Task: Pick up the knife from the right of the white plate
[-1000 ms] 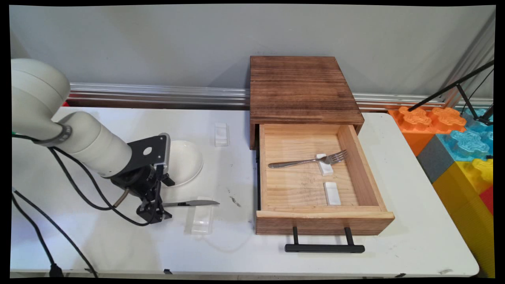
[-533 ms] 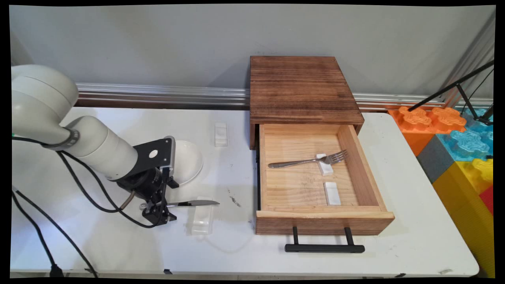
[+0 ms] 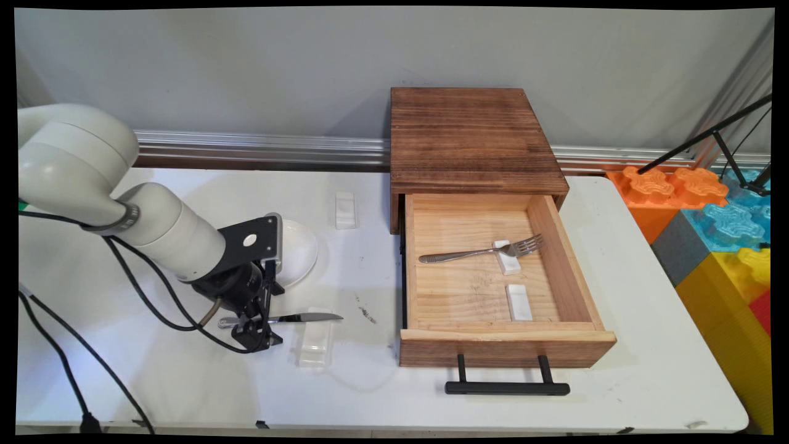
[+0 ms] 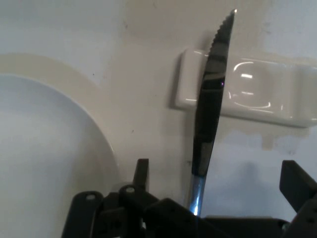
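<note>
Next, my gripper grabs the knife by its handle [image 3: 227,322], to lay the table knife across the empty rest in the drawer [image 3: 519,303].
A steel table knife [image 3: 302,317] lies on the white table with its blade resting across a small white rest [image 3: 315,345]. My gripper [image 3: 256,333] is down at the knife's handle, open, with one finger on each side of it. In the hand view the knife [image 4: 210,99] runs up from between the fingers [image 4: 142,173] and crosses the rest [image 4: 257,94]. A white plate [image 3: 299,250] sits just behind the hand and fills the left of the hand view [image 4: 44,148].
A wooden box [image 3: 468,135] stands at the back with its drawer [image 3: 505,348] pulled open. In the drawer lie a fork [image 3: 481,251] and two white rests [image 3: 519,302]. Another white rest [image 3: 345,209] lies behind the plate. Coloured foam blocks [image 3: 721,228] stand at right.
The hand has slid a little to the right along the knife, so the handle's end now shows at its left. The knife and the rest have not moved.
</note>
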`<state>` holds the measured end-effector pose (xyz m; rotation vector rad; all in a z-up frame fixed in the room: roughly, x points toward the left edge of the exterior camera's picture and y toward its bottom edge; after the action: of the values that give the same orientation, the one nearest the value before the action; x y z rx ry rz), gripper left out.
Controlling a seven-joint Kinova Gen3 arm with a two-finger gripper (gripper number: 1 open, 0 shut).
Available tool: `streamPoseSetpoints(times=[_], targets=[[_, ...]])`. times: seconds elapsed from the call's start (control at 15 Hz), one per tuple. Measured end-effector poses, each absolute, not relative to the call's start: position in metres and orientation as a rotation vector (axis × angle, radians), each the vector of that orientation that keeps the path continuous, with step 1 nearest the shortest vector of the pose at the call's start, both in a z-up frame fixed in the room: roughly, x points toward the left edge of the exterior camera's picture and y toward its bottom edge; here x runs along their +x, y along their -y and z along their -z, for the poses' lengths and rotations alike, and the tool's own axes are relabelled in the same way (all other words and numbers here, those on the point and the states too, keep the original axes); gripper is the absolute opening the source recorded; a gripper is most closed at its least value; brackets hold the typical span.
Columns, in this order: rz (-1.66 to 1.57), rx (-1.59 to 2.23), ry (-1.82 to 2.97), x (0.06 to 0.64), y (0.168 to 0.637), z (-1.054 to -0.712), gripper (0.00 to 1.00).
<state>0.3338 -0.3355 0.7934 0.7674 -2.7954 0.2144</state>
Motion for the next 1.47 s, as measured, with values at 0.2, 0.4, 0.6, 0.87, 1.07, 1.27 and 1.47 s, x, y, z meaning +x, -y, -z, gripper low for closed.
streamPoseSetpoints(times=[0.2,0.4,0.6,0.87,1.07,1.27,1.47], targets=[[-0.205,0.786,2.8,0.333,0.338,-0.795,1.0],[-0.195,0.8,2.805,0.335,0.339,-0.796,1.0],[-0.183,0.811,2.809,0.337,0.339,-0.796,1.0],[-0.167,0.813,2.811,0.34,0.34,-0.795,1.0],[-0.159,0.81,2.813,0.343,0.342,-0.792,1.0],[-0.151,0.804,2.814,0.346,0.344,-0.788,1.0],[-0.143,0.799,2.813,0.348,0.346,-0.783,1.0]])
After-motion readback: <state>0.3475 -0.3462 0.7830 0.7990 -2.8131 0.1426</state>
